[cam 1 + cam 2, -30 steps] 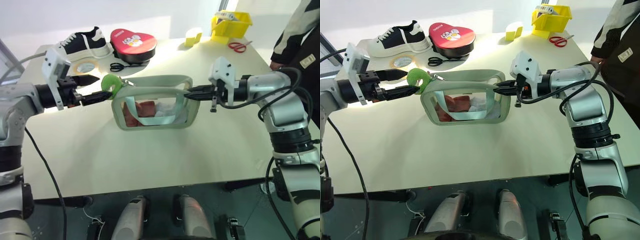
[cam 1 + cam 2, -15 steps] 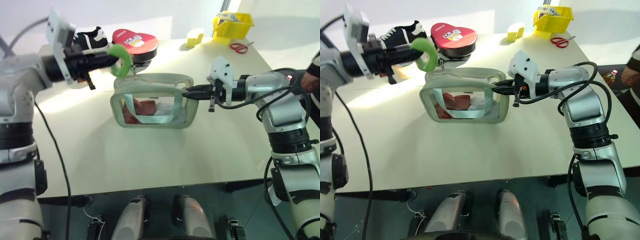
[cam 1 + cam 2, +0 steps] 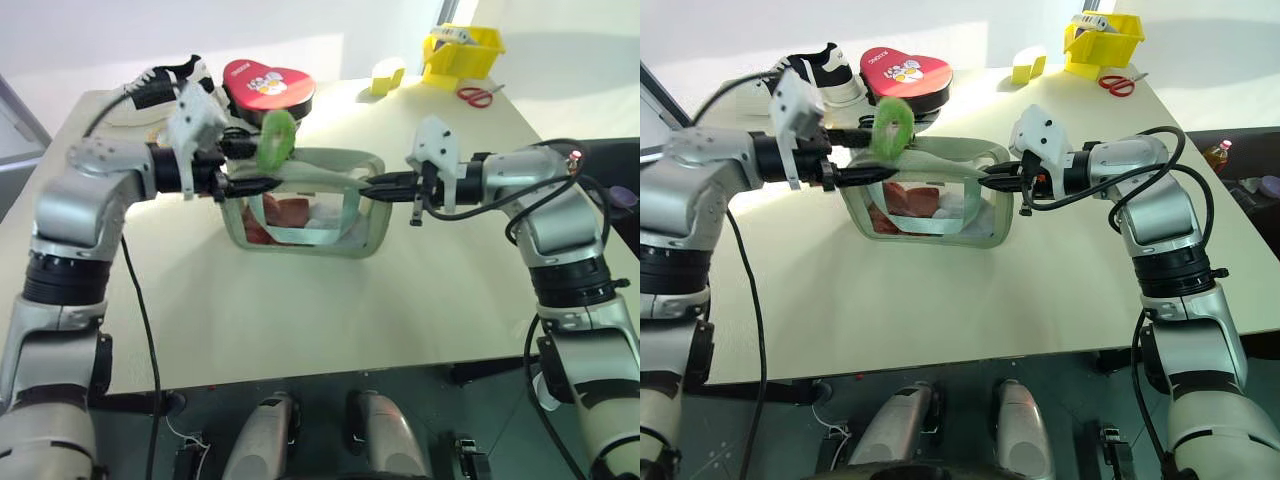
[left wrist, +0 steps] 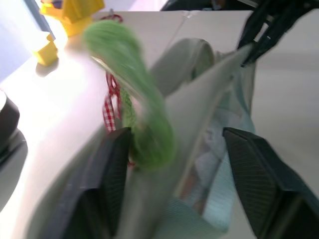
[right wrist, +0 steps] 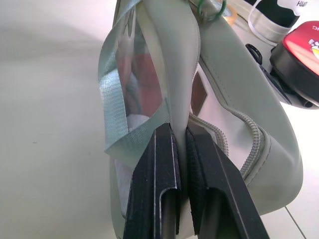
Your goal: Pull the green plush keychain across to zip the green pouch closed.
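Observation:
The front fabric edge [image 3: 288, 176] beside the zipper has a thin fold standing up above the pouch's wide body, so my left gripper needs to grip it there next.
The green pouch [image 3: 305, 210] stands mid-table, its clear window showing red and white items. Its right end is pinched in my right gripper [image 3: 367, 188], whose fingers [image 5: 159, 164] are shut on the fabric edge beside the zipper. The green plush keychain [image 3: 277, 140] sticks up over the pouch's top left part, blurred. My left gripper [image 3: 268, 167] reaches in from the left with its fingers [image 4: 107, 174] spread wide. The keychain [image 4: 134, 99] and the pouch's top edge lie between them, and the keychain is not clamped.
Behind the pouch lie a red heart-shaped case [image 3: 268, 82] and a black-and-white sneaker [image 3: 160, 85]. At the back right are a yellow-green block [image 3: 386, 72], a yellow bin [image 3: 462, 48] and red scissors [image 3: 475, 94]. Bare table [image 3: 300, 310] lies in front.
Half a second ago my left gripper was open beside the keychain, lifted at the pouch's left. It has since moved right and narrowed a little. The keychain has shifted right. My right gripper kept still.

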Tool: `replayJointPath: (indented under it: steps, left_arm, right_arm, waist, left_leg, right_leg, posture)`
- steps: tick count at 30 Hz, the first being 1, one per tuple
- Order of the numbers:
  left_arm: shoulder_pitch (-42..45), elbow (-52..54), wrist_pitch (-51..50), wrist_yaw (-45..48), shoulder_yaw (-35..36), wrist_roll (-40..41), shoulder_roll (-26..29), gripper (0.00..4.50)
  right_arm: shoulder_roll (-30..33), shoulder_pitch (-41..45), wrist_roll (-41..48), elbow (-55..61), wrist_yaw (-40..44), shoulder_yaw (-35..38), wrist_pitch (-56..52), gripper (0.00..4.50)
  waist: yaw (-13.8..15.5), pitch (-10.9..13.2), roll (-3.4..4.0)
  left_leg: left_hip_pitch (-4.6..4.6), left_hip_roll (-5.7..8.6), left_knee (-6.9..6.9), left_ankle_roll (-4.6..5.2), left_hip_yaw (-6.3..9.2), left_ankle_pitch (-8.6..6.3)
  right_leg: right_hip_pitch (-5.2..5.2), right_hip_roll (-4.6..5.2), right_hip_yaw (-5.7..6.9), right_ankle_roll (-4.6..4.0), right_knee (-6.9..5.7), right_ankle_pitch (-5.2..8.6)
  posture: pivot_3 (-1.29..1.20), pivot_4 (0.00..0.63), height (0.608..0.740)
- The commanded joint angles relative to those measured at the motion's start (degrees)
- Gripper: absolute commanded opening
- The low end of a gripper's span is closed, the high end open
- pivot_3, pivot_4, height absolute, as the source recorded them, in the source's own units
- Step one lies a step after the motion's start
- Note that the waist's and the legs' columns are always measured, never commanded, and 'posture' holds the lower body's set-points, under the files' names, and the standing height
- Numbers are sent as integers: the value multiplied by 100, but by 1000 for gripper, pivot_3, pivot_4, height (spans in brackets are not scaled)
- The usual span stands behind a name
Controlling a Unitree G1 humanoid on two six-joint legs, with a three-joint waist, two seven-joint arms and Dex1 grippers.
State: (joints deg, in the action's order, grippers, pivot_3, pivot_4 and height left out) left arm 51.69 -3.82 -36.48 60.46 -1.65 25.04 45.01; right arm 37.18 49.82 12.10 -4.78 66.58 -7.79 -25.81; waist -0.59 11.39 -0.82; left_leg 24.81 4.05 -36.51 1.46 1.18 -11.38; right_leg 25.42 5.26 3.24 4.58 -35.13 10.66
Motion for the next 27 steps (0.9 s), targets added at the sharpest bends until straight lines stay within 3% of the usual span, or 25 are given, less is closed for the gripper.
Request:
replayJointPath:
  steps: [1,7,16,19,25,27]
  left_arm:
    - [-21,332,-230,532,375,254,650,4163]
    - [-772,249,36,775,414,101,1086,4163]
    - [-953,-369,787,91,205,-484,181,4163]
    - [-995,-253,713,291,259,-367,227,3330]
    - [-1160,112,418,453,454,-113,415,258]
    - [-1200,267,281,381,511,-70,442,30]
  right_arm:
    - [66,144,63,105,2,112,100,0]
    - [65,198,53,46,18,98,131,0]
    - [73,234,50,54,53,72,118,0]
    - [85,226,46,57,56,76,118,0]
    - [94,191,48,103,31,96,106,0]
    - [98,176,69,138,29,109,80,0]
  waist:
    - [-30,0,1]
    - [5,0,2]
    - [84,0,1]
    - [78,0,1]
    - [84,0,1]
    - [86,0,1]
  left_leg:
    - [0,0,1,2,-1,-2]
    - [-7,0,11,2,-2,-2]
    - [-7,1,4,2,-3,-2]
    - [-6,1,5,2,-3,-2]
    - [-6,1,8,2,-3,-3]
    - [-6,1,9,3,-3,-3]
  right_leg:
    - [1,0,-1,0,-1,0]
    - [-1,1,-1,-2,1,1]
    - [-5,7,0,-11,4,6]
    - [-1,6,-1,-1,3,0]
    - [-1,8,0,-5,4,3]
    - [-1,9,-1,-11,4,6]
  posture:
    - [0,150,740]
    - [0,150,740]
    - [0,150,740]
    - [0,150,740]
    - [0,150,740]
    - [0,150,740]
